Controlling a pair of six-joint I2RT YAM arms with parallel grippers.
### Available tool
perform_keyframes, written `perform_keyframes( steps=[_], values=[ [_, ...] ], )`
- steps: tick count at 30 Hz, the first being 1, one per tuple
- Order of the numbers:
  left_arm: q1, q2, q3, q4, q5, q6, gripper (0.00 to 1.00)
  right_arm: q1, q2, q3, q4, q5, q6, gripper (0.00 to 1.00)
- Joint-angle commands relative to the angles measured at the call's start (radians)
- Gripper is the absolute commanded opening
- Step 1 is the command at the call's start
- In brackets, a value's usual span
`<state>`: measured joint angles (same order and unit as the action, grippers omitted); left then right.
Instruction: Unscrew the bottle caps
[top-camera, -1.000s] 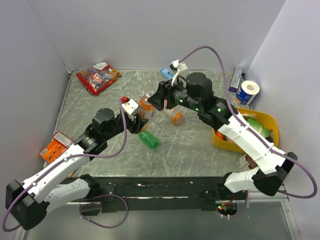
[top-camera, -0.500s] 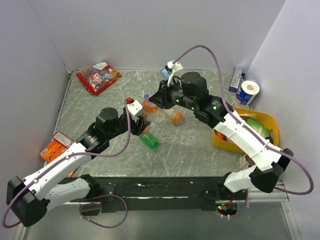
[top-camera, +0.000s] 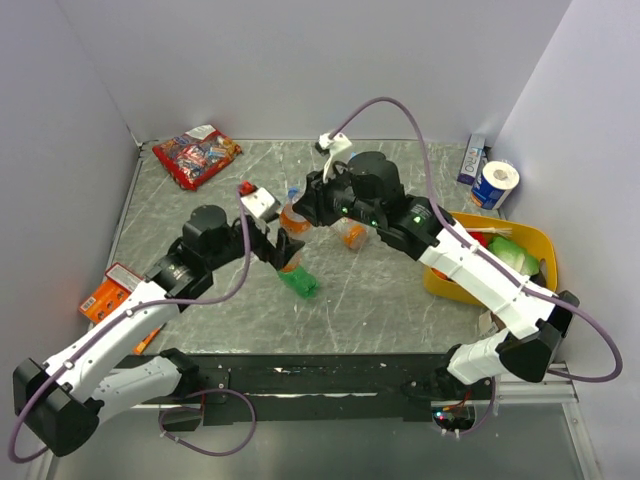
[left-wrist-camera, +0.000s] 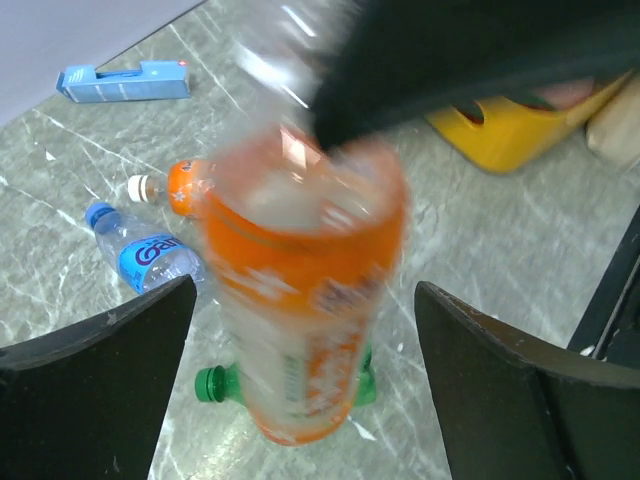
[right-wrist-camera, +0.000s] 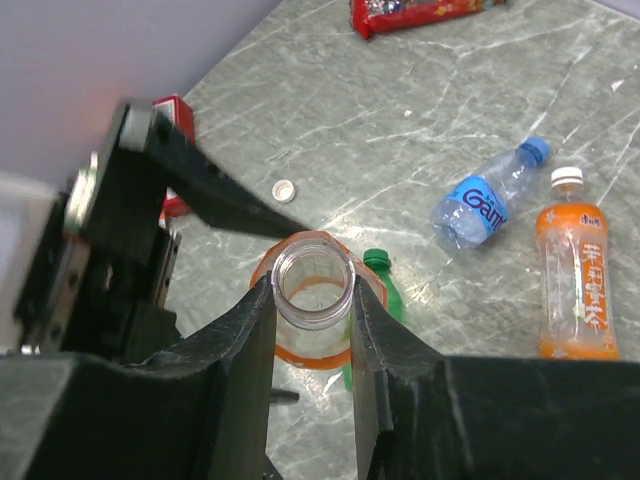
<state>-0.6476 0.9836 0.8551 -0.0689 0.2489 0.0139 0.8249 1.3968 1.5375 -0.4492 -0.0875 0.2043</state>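
Note:
My left gripper grabs the orange bottle by its body (top-camera: 293, 232) (left-wrist-camera: 306, 292) next, below the neck my right gripper holds, to stand the bottle upright.
An orange bottle (right-wrist-camera: 312, 300) hangs upright above the table, its neck open with no cap on it. My right gripper (right-wrist-camera: 312, 290) is shut on that neck from above. My left gripper (left-wrist-camera: 305, 300) is open, its fingers (left-wrist-camera: 110, 370) standing either side of the bottle's body (left-wrist-camera: 300, 300) without touching it. A loose white cap (right-wrist-camera: 285, 190) lies on the table. A green bottle (top-camera: 298, 280) lies capped under the held one. A second orange bottle (right-wrist-camera: 578, 280) with a white cap and a clear blue-labelled bottle (right-wrist-camera: 480, 205) lie beyond.
A red snack bag (top-camera: 195, 155) lies at the back left, an orange packet (top-camera: 112, 290) at the left edge. A yellow bin (top-camera: 495, 262) with items sits at the right, a can (top-camera: 495, 185) behind it. A flat blue box (left-wrist-camera: 120, 80) lies at the back.
My right gripper moved left and shut on the orange bottle's neck. My left gripper, which held the bottle's body, has opened and let go.

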Motion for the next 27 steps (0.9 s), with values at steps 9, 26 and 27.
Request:
perform_keyframes(
  steps=[9,26,27],
  values=[
    [0.164,0.006,0.059,0.106,0.320,-0.163,0.97,0.079,0.048,-0.004,0.056,0.084,-0.074,0.00],
    [0.163,0.043,0.065,0.075,0.259,-0.134,0.91,0.094,0.070,0.044,0.037,0.066,-0.040,0.00],
    [0.164,0.044,0.062,0.075,0.244,-0.129,0.93,0.092,0.073,0.047,0.037,0.065,-0.036,0.00]
  ],
)
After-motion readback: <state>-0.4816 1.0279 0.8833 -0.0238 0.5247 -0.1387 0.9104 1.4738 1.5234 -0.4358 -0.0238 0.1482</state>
